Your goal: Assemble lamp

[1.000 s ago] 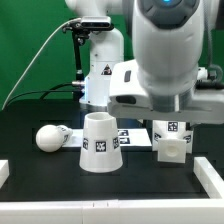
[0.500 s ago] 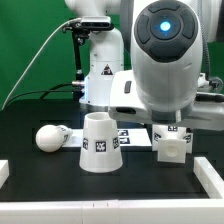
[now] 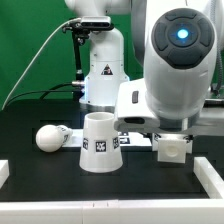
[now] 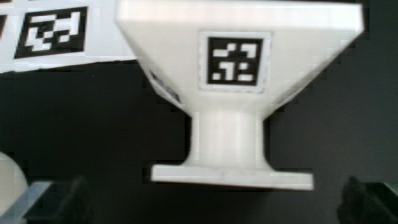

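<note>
The wrist view shows dark tabletop between my gripper's fingers and the base's narrow neck (image 4: 228,138). My gripper should move lower before it closes on the base.
The lamp base block (image 3: 172,148) stands at the exterior view's right, just under my arm. In the wrist view the base (image 4: 222,80) fills the middle, white, with a square tag and a narrow neck ending in a flat foot. My gripper (image 4: 217,205) is open and empty above it. Its dark fingertips (image 4: 61,202) show at both lower corners, wide apart and clear of the base. The cone shade (image 3: 100,145) stands at the centre. The ball-headed bulb (image 3: 50,138) lies to its left. In the exterior view the gripper's body hides most of its fingers.
The marker board (image 3: 136,134) lies flat behind the shade and base, and one of its tags shows in the wrist view (image 4: 54,35). White rails lie at the table's front left (image 3: 4,172) and front right (image 3: 210,172). The robot pedestal (image 3: 102,70) stands behind.
My arm has swung down and toward the exterior view's right, over the base block. The shade, bulb and base have not moved.
</note>
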